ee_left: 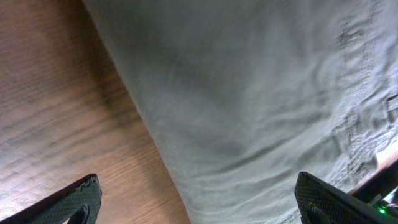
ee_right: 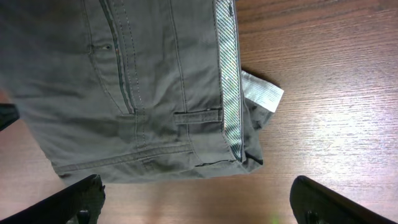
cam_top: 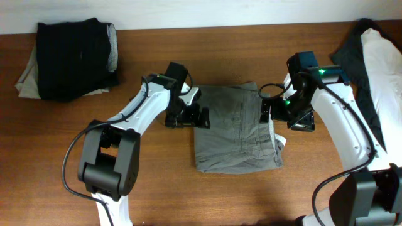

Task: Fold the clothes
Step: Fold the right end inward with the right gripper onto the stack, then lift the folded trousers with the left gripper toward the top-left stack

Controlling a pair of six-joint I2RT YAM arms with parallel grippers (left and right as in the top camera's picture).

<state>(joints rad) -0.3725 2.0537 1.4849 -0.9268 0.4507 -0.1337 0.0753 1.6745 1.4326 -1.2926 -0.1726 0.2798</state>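
My left gripper grabs the trousers' edge opposite the waistband (ee_right: 227, 74) next, to lay the folded trousers onto the pile.
Grey-green trousers (cam_top: 236, 129) lie folded in the middle of the table. My left gripper (cam_top: 195, 116) is open at the garment's left edge; in its wrist view (ee_left: 199, 205) the fingers straddle the cloth's edge (ee_left: 261, 112) and bare wood. My right gripper (cam_top: 276, 113) is open at the garment's right edge, over the waistband (ee_right: 227, 74) and a white pocket lining (ee_right: 261, 90); in its wrist view (ee_right: 198, 200) the fingers hold nothing, with bare wood between them.
A pile of folded dark and beige clothes (cam_top: 69, 58) sits at the back left. A heap of black and white clothes (cam_top: 377, 59) lies at the right edge. The table (cam_top: 163, 188) is brown wood.
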